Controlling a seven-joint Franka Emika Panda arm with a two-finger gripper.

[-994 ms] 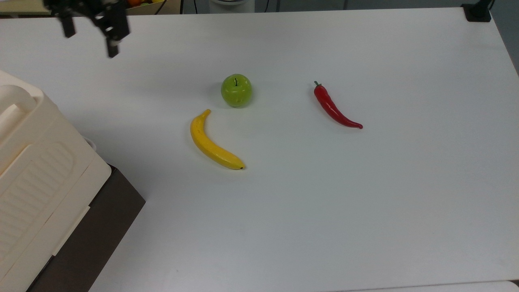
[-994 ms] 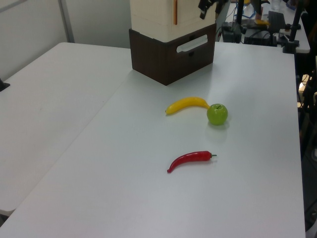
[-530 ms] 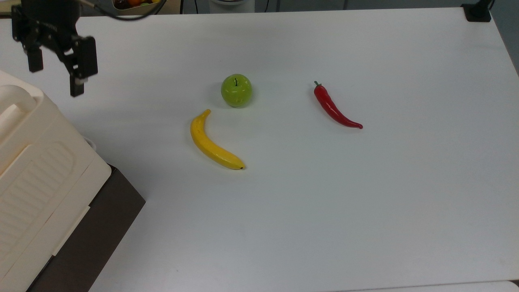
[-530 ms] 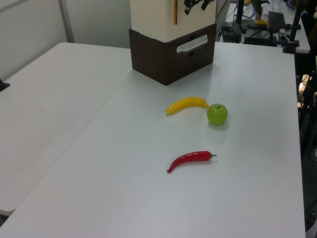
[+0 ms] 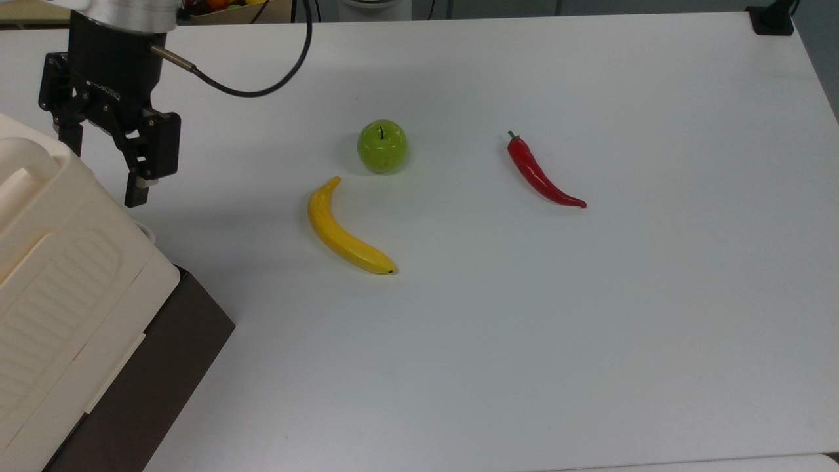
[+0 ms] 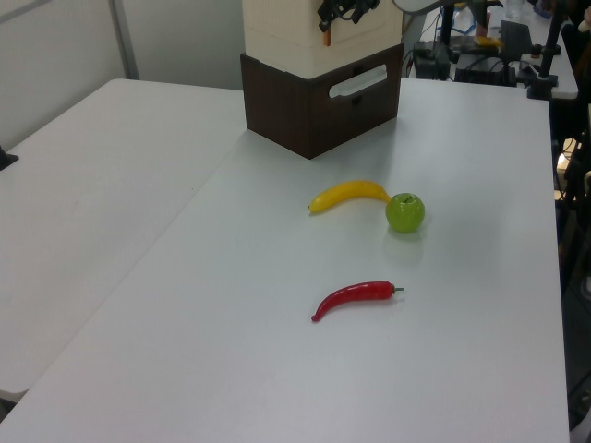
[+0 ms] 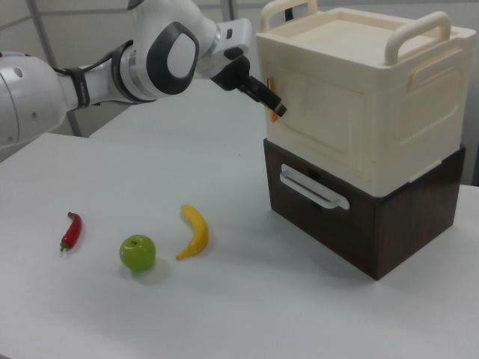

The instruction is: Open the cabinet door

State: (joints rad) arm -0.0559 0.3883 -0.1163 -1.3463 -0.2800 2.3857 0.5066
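My gripper needs to grab the cream cabinet's closed door (image 6: 362, 39) by the slim copper bar handle (image 6: 327, 38) next, so that the cabinet can swing open.
The cream cabinet (image 7: 359, 52) stands on a dark brown drawer base (image 7: 352, 224). Its door (image 7: 329, 123) is closed flat against the front. A slim copper handle (image 7: 280, 112) runs along the door's edge at the right view's left. My gripper (image 7: 275, 105) is open at that edge, and one black finger (image 7: 262, 91) lies across the handle. In the top view the gripper (image 5: 101, 172) is beside the cabinet's (image 5: 59, 275) front, with both fingers on the same side of the cabinet wall. In the left view the gripper (image 6: 338, 13) is at the copper handle (image 6: 325, 39).
On the white table (image 5: 590, 328) lie a yellow banana (image 5: 341, 233), a green apple (image 5: 382, 145) and a red chilli pepper (image 5: 541, 174), all apart from the cabinet. The brown base has a cream drawer handle (image 7: 314, 188). A black cable (image 5: 262, 85) trails from the gripper.
The gripper has come across from the table's far edge to the cabinet's corner, and now sits at the copper handle. The fruit and the door have not moved.
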